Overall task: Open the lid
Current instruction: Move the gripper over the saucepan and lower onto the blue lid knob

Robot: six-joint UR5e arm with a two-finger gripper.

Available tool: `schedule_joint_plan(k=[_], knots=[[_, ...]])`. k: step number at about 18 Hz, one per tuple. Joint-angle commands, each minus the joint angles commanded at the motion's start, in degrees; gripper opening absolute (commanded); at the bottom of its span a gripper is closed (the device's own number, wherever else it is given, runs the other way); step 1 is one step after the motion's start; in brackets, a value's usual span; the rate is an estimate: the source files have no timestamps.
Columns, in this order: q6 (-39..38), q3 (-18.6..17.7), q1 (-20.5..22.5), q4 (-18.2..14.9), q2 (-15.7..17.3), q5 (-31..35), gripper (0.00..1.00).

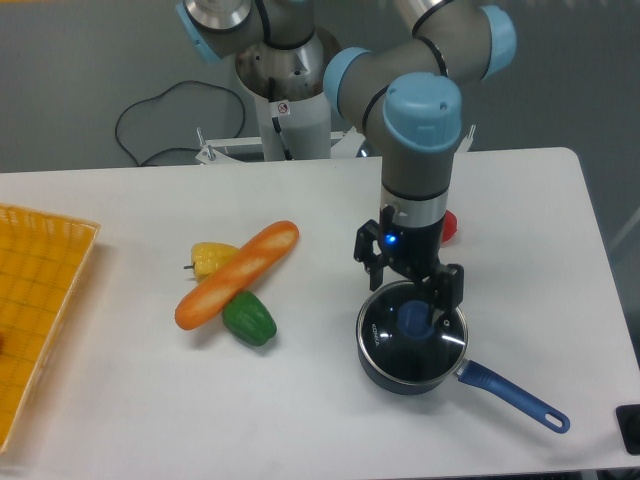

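The glass lid is too wide for my fingers, so I need to grab its narrow blue knob [416, 318] next. Then the lid can open.
The round glass lid [412, 341] with its blue knob [414, 319] sits closed on the dark blue saucepan [384, 368], whose long blue handle [512, 395] points to the lower right. My gripper [408, 287] hangs open just above the lid's far edge, its black fingers [372, 262] spread to either side. The fingers stand a little behind the knob and hold nothing.
An orange baguette [237, 274] lies between a yellow pepper [209, 258] and a green pepper [249, 320] left of the pan. A red object [449, 225] shows behind the arm. A yellow basket [30, 300] stands at the left edge. A dark item [630, 428] sits at the lower right corner.
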Motion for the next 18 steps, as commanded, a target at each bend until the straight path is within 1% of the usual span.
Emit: schedule_joint_plan(k=[2, 5, 7, 10, 11, 13, 15, 18], knots=[[5.98, -0.09, 0.09, -0.44, -0.70, 0.18, 0.99], [12.66, -0.61, 0.26, -0.71, -1.15, 0.53, 0.99], [16.72, -0.70, 0.52, -1.93, -1.23, 2.80, 0.99], [20.32, -0.62, 0.70, -1.94, -2.46, 6.50, 0.99], [24.08, -0.88, 0.88, -2.03, -2.99, 8.07, 0.99], [24.91, -0.97, 0.79, -1.85, -4.22, 9.84, 0.99], [25.26, -0.70, 0.79, -1.76, -5.01, 10.29, 0.99], [26.66, -0.53, 0.79, -2.11, -5.28, 11.42, 0.99]])
